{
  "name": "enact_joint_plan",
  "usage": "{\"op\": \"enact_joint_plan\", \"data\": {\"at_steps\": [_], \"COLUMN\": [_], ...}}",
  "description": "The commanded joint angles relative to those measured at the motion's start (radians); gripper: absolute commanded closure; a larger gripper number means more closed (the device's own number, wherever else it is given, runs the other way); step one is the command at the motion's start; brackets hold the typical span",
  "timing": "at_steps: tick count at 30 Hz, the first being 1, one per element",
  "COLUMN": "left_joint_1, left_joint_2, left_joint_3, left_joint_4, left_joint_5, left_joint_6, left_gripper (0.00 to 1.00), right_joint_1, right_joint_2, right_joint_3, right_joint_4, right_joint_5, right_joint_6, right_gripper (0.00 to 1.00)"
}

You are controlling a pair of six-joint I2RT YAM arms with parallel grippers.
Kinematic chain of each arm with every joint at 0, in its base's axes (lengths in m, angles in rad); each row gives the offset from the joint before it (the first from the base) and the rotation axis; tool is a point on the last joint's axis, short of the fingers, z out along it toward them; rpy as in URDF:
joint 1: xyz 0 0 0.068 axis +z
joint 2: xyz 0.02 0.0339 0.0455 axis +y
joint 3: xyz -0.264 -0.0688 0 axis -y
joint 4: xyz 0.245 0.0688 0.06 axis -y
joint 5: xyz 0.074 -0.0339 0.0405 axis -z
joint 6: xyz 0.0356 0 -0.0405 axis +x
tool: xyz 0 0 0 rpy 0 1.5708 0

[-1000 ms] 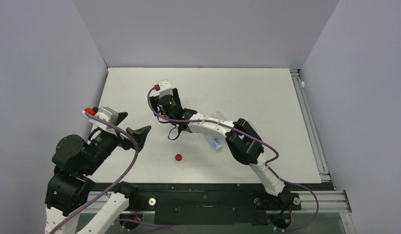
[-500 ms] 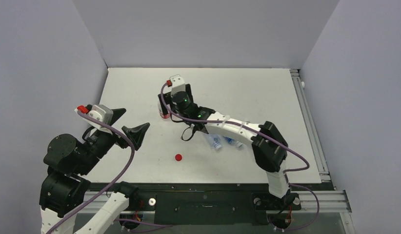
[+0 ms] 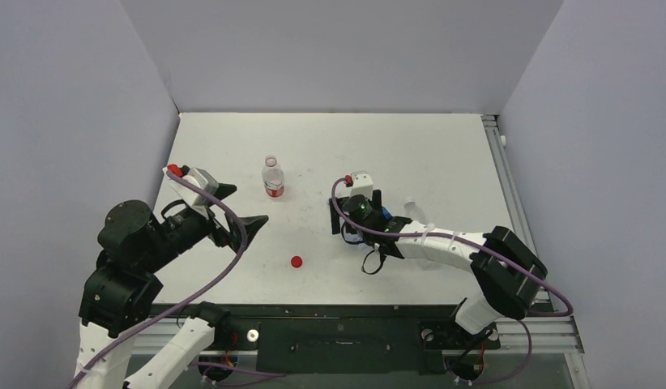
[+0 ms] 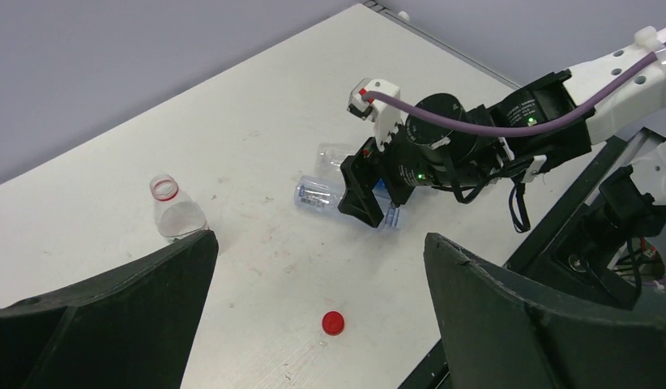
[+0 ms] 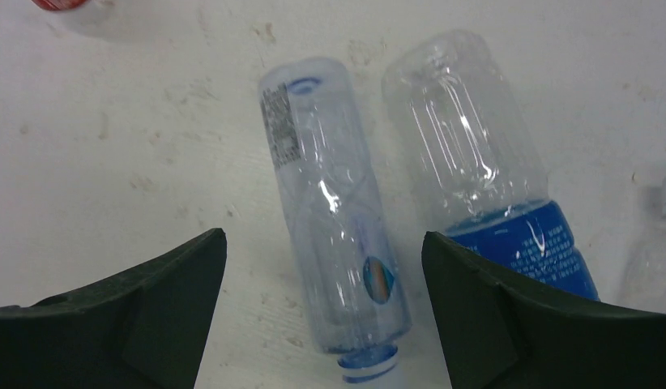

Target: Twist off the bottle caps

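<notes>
The right gripper next grabs the pale-blue-label bottle (image 5: 334, 211) across its body near the bottle's neck (image 5: 353, 288), which lets my left gripper grab the bottle's base for unscrewing.
A red cap (image 3: 296, 262) lies loose on the white table; it also shows in the left wrist view (image 4: 333, 322). A red-label bottle (image 3: 272, 177) stands upright with its mouth open. My left gripper (image 3: 239, 207) is open and empty, above the table left of the red cap. My right gripper (image 5: 323, 237) is open, its jaws astride a lying pale-blue-label bottle (image 5: 334, 211) without touching it. That bottle's blue cap is near the bottom edge of the right wrist view, but is not cut off. A blue-label bottle (image 5: 476, 154) lies beside it. The blue cap is in view, on the pale-blue-label bottle.
Another clear bottle (image 3: 415, 207) lies just behind the right arm, and shows at the right edge of the right wrist view (image 5: 654, 243). Grey walls close the table on three sides. A metal rail (image 3: 516, 211) runs along its right edge.
My right gripper has left the red-label bottle, which now stands alone, and has moved right and nearer, over the lying bottles. My left arm has barely moved.
</notes>
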Motion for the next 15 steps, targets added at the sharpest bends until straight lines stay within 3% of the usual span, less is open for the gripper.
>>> {"op": "enact_joint_plan", "data": {"at_steps": [1,10,15], "left_joint_1": [0.001,0.001,0.001], "left_joint_2": [0.03,0.025,0.023], "left_joint_3": [0.007,-0.006,-0.008], "left_joint_4": [-0.01,-0.034,-0.031], "left_joint_5": [0.119,0.169,0.178], "left_joint_6": [0.041,0.072,0.081], "left_gripper": [0.03,0.03,0.03], "right_joint_1": [0.006,0.005,0.014], "right_joint_2": [-0.025,0.09,0.177], "right_joint_3": [-0.052,-0.031,0.0], "right_joint_4": [-0.003,0.014,0.038], "right_joint_5": [0.031,0.004,-0.029], "right_joint_6": [0.076,0.07,0.082], "right_gripper": [0.14,0.14,0.24]}}
